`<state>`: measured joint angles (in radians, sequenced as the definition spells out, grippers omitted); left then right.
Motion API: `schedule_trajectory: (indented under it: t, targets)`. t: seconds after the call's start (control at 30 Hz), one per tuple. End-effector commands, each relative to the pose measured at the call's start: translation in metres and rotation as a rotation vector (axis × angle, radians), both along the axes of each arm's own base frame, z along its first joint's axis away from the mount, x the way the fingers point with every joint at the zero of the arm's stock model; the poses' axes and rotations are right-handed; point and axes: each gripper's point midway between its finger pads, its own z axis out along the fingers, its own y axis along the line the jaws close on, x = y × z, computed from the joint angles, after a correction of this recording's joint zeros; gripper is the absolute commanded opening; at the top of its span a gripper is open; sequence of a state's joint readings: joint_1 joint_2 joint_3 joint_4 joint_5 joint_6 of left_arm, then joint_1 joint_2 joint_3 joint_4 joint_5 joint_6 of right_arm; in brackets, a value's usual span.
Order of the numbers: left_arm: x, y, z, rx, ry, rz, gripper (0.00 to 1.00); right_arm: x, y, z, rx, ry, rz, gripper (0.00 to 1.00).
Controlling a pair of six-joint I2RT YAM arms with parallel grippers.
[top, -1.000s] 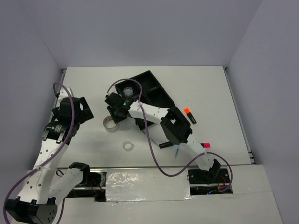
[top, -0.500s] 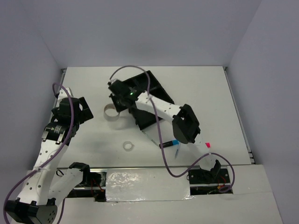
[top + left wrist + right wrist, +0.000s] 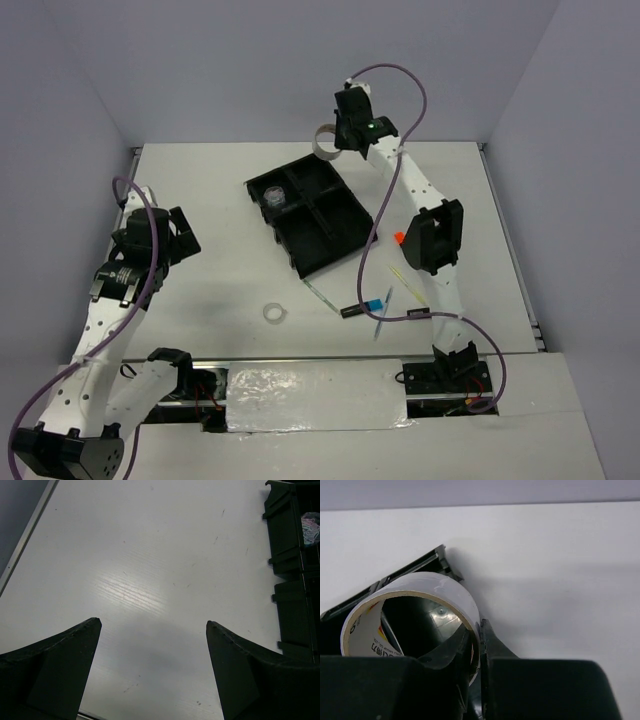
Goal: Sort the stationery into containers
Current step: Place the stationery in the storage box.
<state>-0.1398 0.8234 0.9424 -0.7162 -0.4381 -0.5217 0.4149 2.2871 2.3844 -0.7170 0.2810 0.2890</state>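
Observation:
The tape roll hangs high over the tray's far corner, and opening now would make it strike the tray's rim. My right gripper should keep holding the roll while it lowers about 8 cm and moves about 4 cm to the left first, then let go.
My right gripper (image 3: 340, 135) is raised high over the far edge of the table, behind the black four-compartment tray (image 3: 335, 235). It is shut on the wall of the beige-silver tape roll (image 3: 324, 144), one finger inside the roll and one outside (image 3: 480, 630). The roll (image 3: 435, 585) hangs above the tray's corner (image 3: 415, 565). A clear bag of small pink and white things (image 3: 277, 197) lies in the tray's far left compartment and shows in the left wrist view (image 3: 311, 521). The clear roll (image 3: 274, 313) lies on the table. My left gripper (image 3: 165, 235) is open and empty (image 3: 152, 623) over bare table, left of the tray (image 3: 290, 555).
Right of the tray lie an orange-capped marker (image 3: 399, 238), a blue-capped marker (image 3: 365, 307), another black marker (image 3: 416, 315) and thin greenish pens (image 3: 400, 275). A thin pen (image 3: 320, 297) lies by the tray's near corner. Walls close the back and sides.
My right arm has lifted the beige-silver roll from the table left of the tray and swung it up and to the far right, beyond the tray's back corner. The left arm has not moved.

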Motion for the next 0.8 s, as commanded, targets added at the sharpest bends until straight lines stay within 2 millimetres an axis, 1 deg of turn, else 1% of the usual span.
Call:
schedule_trajectory:
  t: [0.0,0.07,0.1,0.13,0.17,0.2,0.33,0.4,0.5,0.77]
  targets:
    - [0.008,-0.001,0.002,0.007,-0.018,-0.021,0.99,0.004,0.043,0.000,0.012,-0.055,0.058,0.06]
    - [0.009,-0.002,0.002,0.007,-0.015,-0.023,0.99,0.007,0.046,-0.008,0.020,-0.048,0.058,0.06]
    - [0.009,-0.002,0.002,0.007,-0.016,-0.027,0.99,0.007,0.051,-0.020,0.022,-0.027,0.072,0.06]
    - [0.009,-0.002,0.002,0.007,-0.014,-0.029,0.99,0.008,0.052,-0.025,0.025,-0.023,0.071,0.06]
    - [0.010,-0.003,0.001,0.005,-0.014,-0.030,0.99,0.009,0.053,-0.036,0.021,-0.008,0.065,0.06]
    - [0.010,-0.003,0.001,0.004,-0.014,-0.031,0.99,0.008,0.055,-0.038,0.020,-0.006,0.064,0.06]
    - [0.010,-0.004,0.000,0.003,-0.009,-0.037,0.99,0.011,0.062,-0.059,-0.007,0.005,0.068,0.07]
    - [0.010,-0.004,0.000,0.002,-0.009,-0.038,0.99,0.012,0.062,-0.062,-0.017,0.004,0.063,0.08]
    - [0.011,-0.004,0.000,0.003,-0.010,-0.041,0.99,0.013,0.056,-0.070,-0.041,0.011,0.040,0.08]
    - [0.012,-0.007,-0.001,-0.005,-0.010,-0.057,0.99,0.016,0.049,-0.082,-0.077,0.019,0.020,0.10]
